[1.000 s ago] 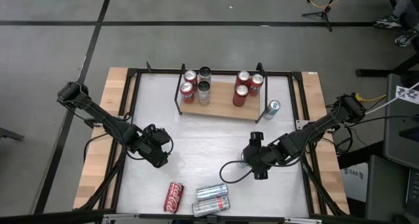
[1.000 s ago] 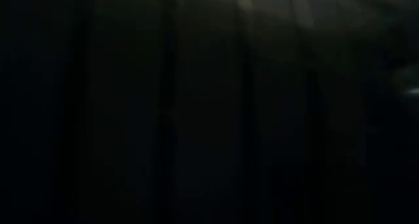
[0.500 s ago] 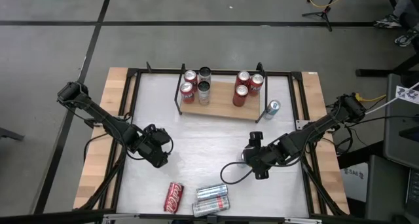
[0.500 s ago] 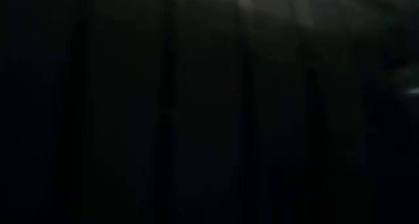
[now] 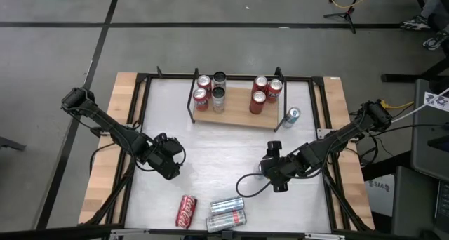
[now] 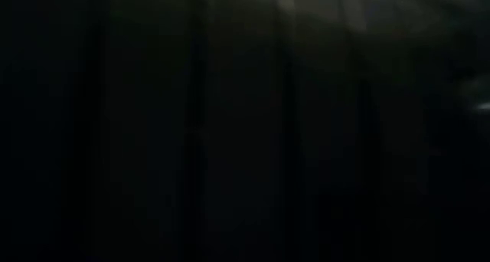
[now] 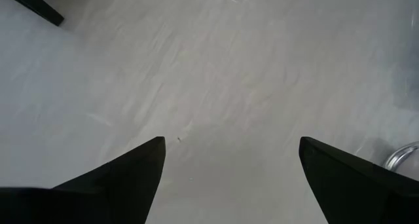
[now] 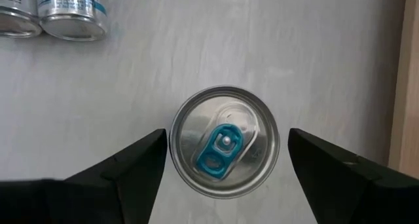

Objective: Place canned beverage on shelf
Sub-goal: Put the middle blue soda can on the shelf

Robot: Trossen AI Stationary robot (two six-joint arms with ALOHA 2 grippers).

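The silver can needs to go on the shelf, so my right gripper should next pick it up by its upper side below the can's blue-tabbed rim [image 8: 224, 141].
The shelf [image 5: 235, 111], a light-brown board with black rod brackets, stands at the table's far middle and carries several upright cans, red and silver. My right gripper [image 5: 269, 171] is open and points down over an upright silver can with a blue tab [image 8: 226, 143]. Its fingers [image 8: 134, 160] stand on either side of the can's top, and I see no touch. In the high view the gripper hides this can. My left gripper [image 5: 170, 166] is open and empty over bare tabletop at the left middle, as the left wrist view [image 7: 229, 142] shows.
One silver can with a blue top [image 5: 292, 115] stands on the table right of the shelf. A red can [image 5: 185, 212] and two silver cans [image 5: 226, 212] lie on their sides near the front edge. The low view is dark and shows nothing.
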